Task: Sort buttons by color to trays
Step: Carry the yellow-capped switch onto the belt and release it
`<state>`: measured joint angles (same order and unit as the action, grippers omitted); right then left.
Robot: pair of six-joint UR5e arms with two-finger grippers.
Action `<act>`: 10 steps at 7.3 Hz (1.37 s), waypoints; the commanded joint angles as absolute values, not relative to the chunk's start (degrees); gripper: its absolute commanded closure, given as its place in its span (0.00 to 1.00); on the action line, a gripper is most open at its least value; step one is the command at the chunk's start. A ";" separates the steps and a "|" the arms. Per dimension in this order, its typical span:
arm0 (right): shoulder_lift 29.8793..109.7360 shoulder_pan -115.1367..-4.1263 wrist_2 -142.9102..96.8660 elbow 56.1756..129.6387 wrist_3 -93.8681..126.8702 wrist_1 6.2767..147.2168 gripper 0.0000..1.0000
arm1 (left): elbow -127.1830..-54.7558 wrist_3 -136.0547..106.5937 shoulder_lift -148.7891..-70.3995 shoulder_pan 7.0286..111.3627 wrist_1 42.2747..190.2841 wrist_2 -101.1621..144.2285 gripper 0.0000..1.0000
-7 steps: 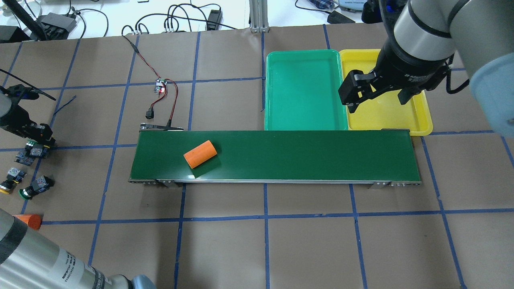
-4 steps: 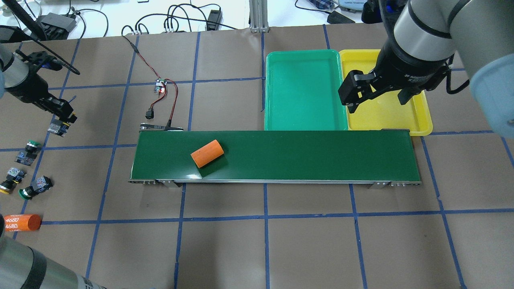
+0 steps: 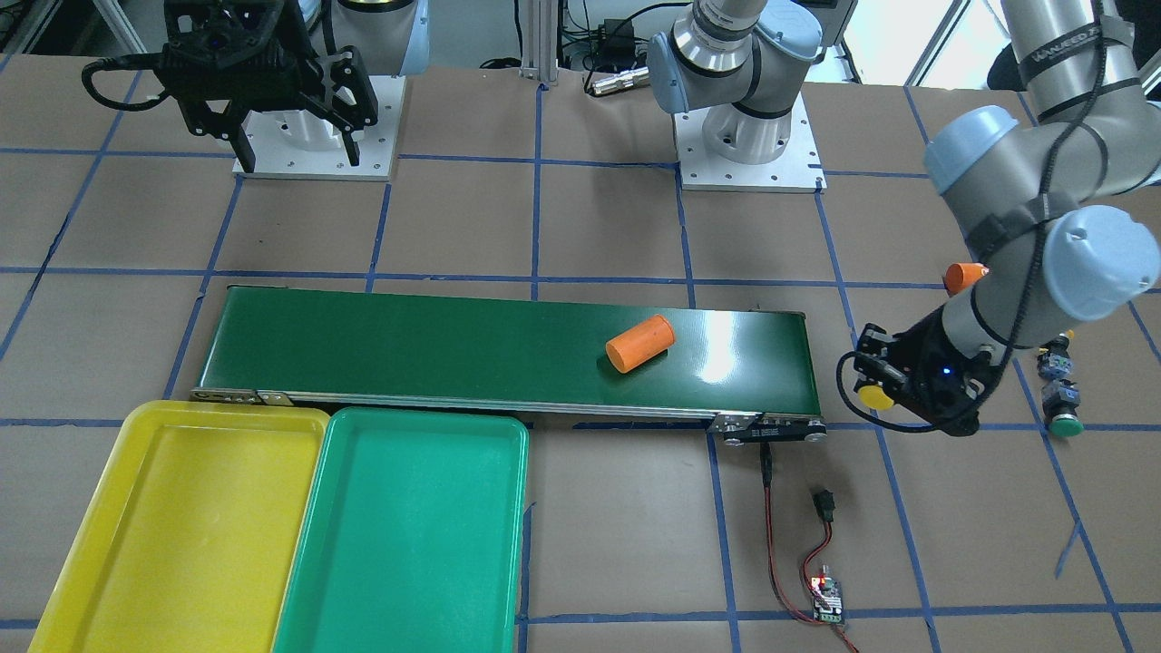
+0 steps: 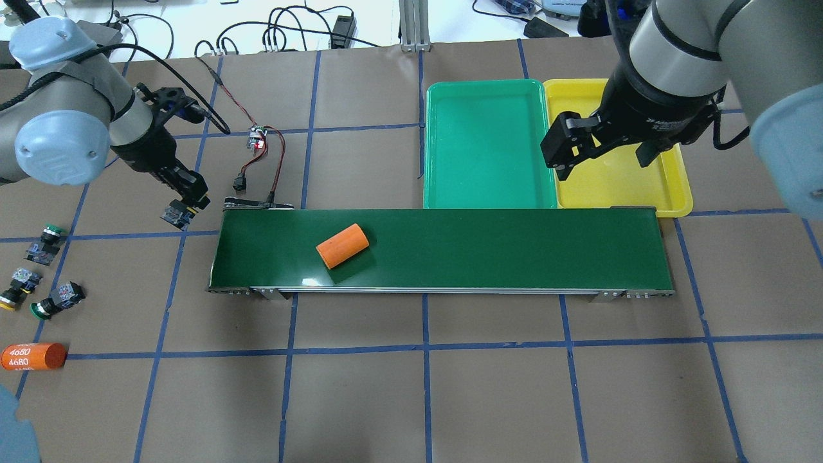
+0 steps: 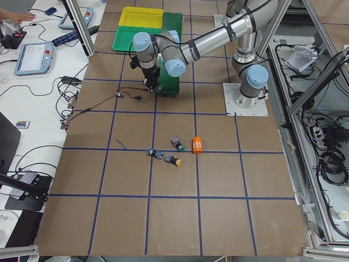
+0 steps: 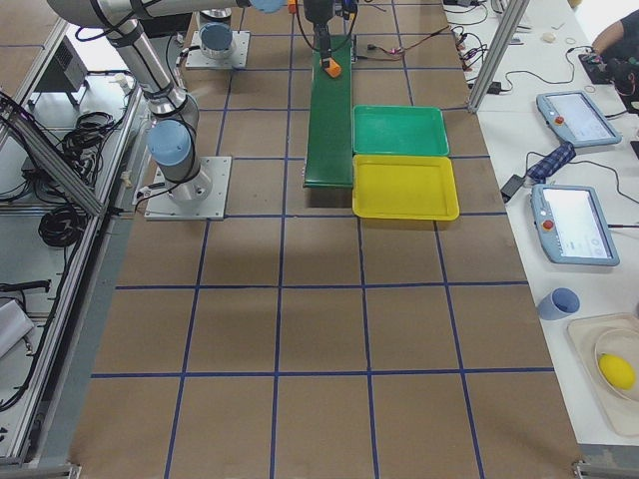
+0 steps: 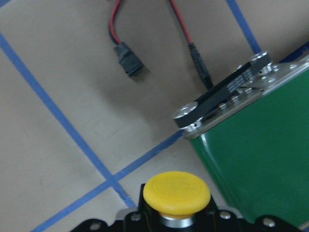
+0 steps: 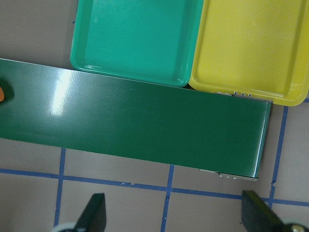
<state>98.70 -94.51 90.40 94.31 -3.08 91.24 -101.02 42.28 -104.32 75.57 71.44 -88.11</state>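
Note:
My left gripper holds the yellow-capped button, its yellow cap (image 3: 874, 397) hanging beside the belt's end, so it's too early to let go. It should keep the button and move about 7 cm across, over the green belt (image 3: 751, 365), and about 1 cm down first, then open.
My left gripper (image 4: 184, 207) is shut on a yellow-capped button (image 7: 177, 192) and holds it above the table, just off the conveyor's left end. The cap also shows in the front view (image 3: 875, 396). Three buttons lie at the table's far left: a green one (image 4: 46, 240), a yellow one (image 4: 16, 287) and a green one (image 4: 55, 300). The green tray (image 4: 488, 145) and yellow tray (image 4: 611, 183) sit side by side behind the belt's right half, with nothing in them. My right gripper (image 4: 604, 164) hangs open and empty high over the belt's right half.
A long dark green conveyor belt (image 4: 482, 247) crosses the middle, with an orange cylinder (image 4: 342, 245) lying on its left part. A second orange cylinder marked 4680 (image 4: 32, 355) lies near the loose buttons. A small circuit board with red and black wires (image 4: 258, 143) sits behind the belt's left end.
My left gripper took a yellow button from the group at the far left, lifted it and carried it right to the belt's left end. The orange cylinder moved right. The right arm stayed still.

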 commanded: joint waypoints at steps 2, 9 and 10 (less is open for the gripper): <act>98.70 -94.66 90.44 94.31 -3.08 91.23 0.00 | -103.88 16.94 -103.35 82.60 70.67 -87.98 1.00; 98.70 -94.48 90.44 94.31 -3.08 91.14 0.00 | -109.18 7.56 -102.57 83.15 62.48 -88.24 0.00; 98.70 -94.66 90.35 94.31 -3.08 91.23 0.00 | -106.38 7.56 -102.48 81.40 65.80 -88.68 0.00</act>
